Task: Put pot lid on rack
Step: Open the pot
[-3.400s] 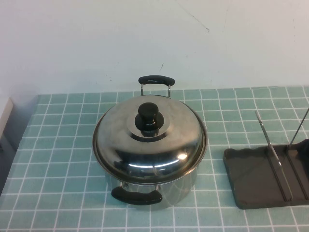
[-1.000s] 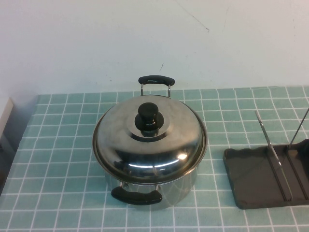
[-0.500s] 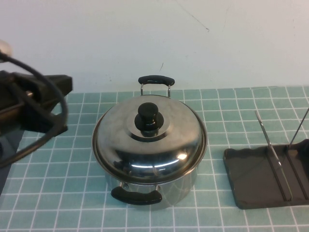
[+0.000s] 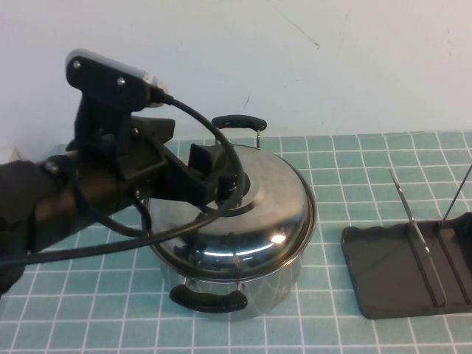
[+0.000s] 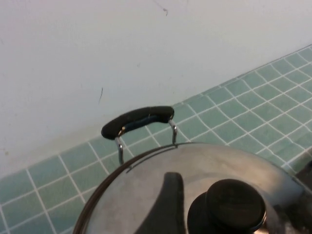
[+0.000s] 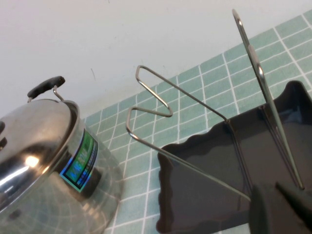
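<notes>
I should next grab the lid by its narrow black knob (image 4: 237, 195) with my left gripper, because the lid, a broad steel dome (image 4: 269, 221), is too wide for the gripper's fingers.
The pot lid (image 4: 273, 214), shiny domed steel, sits on the steel pot (image 4: 284, 284) at the table's middle. My left gripper (image 4: 221, 184) reaches in from the left just above the lid. It is open, with its jaws on either side of the black knob (image 5: 234, 207), which the gripper mostly hides in the high view. The rack (image 4: 383, 273), a dark tray with upright wire dividers (image 4: 413, 221), lies empty at the right. My right gripper (image 6: 278, 187) is shut and empty just in front of the rack's tray (image 6: 204, 195); it is out of the high view.
The pot has two black handles, one at the back (image 4: 238, 121) and one at the front (image 4: 209, 299). A pale wall rises right behind the tiled table (image 4: 354, 169). Open tiles lie between the pot and the rack.
My left arm has swung in from the far left edge to over the lid, bringing its gripper to the knob. The lid, pot and rack have not moved.
</notes>
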Motion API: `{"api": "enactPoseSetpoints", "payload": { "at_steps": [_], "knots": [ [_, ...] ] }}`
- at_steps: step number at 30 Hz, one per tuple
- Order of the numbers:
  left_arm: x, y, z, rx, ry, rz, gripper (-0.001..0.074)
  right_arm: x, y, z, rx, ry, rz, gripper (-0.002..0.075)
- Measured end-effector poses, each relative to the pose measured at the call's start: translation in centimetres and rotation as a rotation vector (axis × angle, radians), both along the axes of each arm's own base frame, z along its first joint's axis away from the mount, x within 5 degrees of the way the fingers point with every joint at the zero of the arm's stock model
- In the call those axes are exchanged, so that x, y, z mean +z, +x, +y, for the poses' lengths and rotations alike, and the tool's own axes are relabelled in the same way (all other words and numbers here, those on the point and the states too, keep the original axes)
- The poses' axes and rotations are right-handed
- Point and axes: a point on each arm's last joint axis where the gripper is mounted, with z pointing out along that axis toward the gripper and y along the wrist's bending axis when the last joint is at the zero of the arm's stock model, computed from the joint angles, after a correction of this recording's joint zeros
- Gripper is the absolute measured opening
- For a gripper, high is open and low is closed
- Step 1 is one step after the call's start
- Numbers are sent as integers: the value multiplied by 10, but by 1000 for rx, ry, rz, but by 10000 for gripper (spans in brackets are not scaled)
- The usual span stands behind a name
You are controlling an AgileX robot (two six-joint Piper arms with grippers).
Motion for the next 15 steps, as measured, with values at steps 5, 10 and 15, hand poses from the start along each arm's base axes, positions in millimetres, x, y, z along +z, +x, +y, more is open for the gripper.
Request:
{"api": "enactPoseSetpoints", "payload": {
  "at_steps": [5, 10, 15],
  "knots": [
    [-25, 15, -9, 27, 18, 86, 680, 0, 0, 0, 0, 0, 0, -3],
    [-47, 26, -15, 42, 28, 162, 663, 0, 0, 0, 0, 0, 1, -3],
    [-56, 30, -20, 26, 20, 204, 627, 0, 0, 0, 0, 0, 1, -3]
  ]
}}
